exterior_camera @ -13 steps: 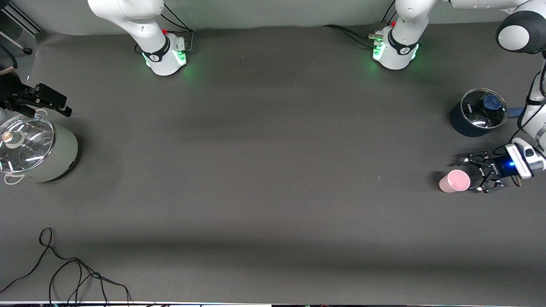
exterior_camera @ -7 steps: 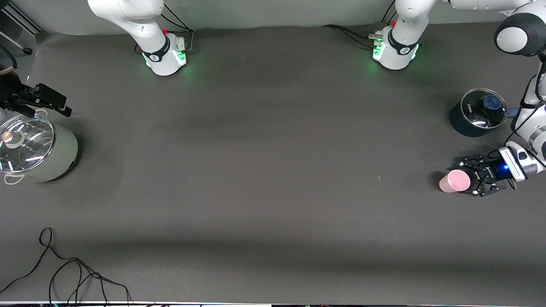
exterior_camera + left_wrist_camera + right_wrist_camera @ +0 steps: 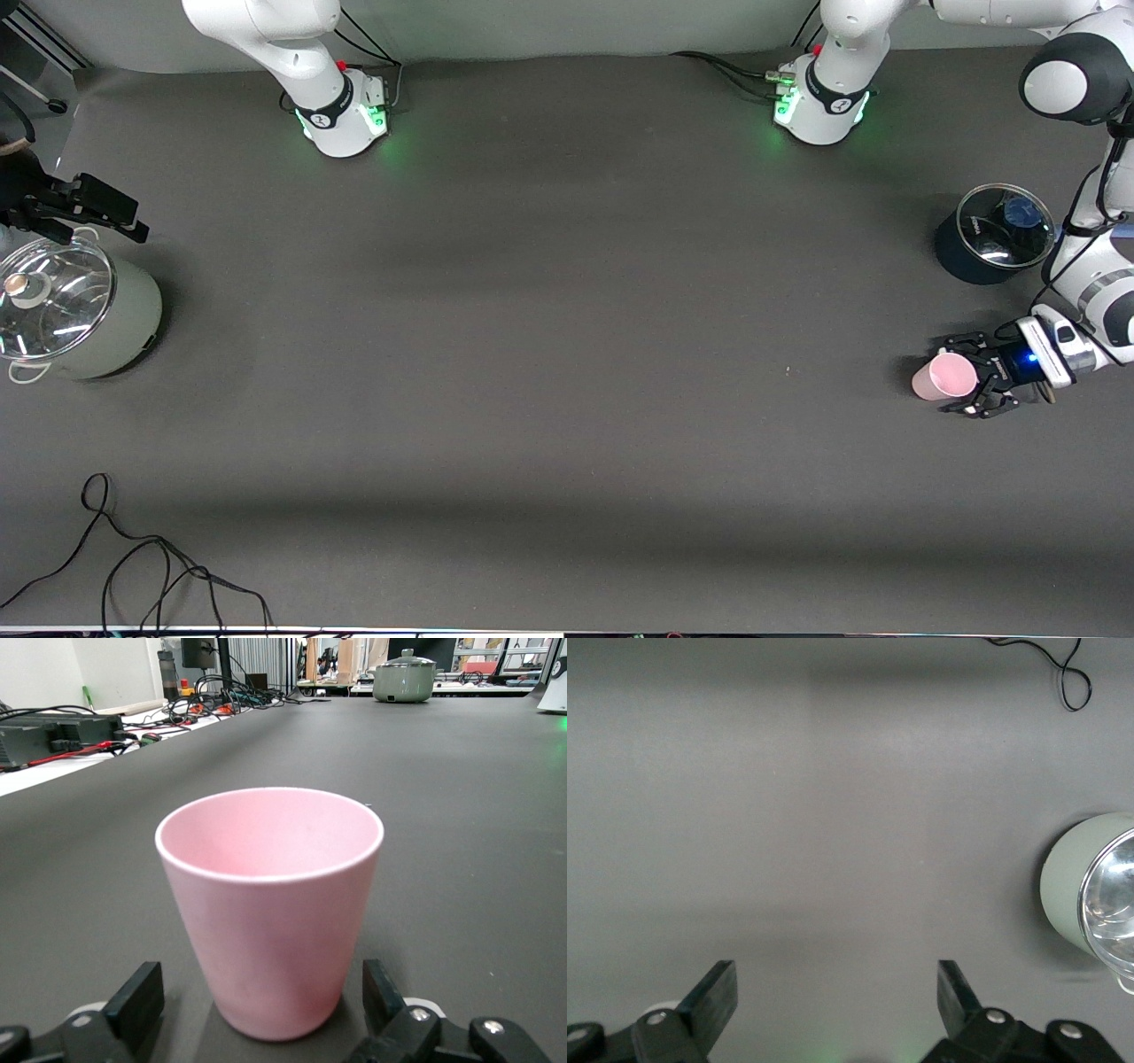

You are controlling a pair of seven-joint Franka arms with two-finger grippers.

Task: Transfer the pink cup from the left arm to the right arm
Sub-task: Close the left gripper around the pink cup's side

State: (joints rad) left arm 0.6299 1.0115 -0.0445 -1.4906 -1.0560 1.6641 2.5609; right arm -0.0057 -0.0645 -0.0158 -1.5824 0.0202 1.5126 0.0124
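Note:
The fingers of my left gripper are beside the pink cup's lower part (image 3: 935, 385) (image 3: 273, 992). They would hold the cup if they closed now, so it is time to close.
The pink cup (image 3: 941, 376) (image 3: 270, 904) stands upright on the dark table at the left arm's end. My left gripper (image 3: 966, 377) (image 3: 261, 997) is low at the table and open. Its fingers (image 3: 137, 1001) stand one on each side of the cup's lower part, with a gap on both sides. My right gripper (image 3: 127, 217) (image 3: 835, 992) waits open with nothing in it at the right arm's end of the table, beside the sage green pot (image 3: 97, 319) (image 3: 1076, 895).
A dark blue pot with a glass lid (image 3: 992, 235) stands farther from the front camera than the cup, next to the left arm. The green pot also has a glass lid. A black cable (image 3: 151, 567) lies near the table's front edge at the right arm's end.
My left gripper has slid toward the cup, so its open fingers now flank it. The cup and the right arm have not moved.

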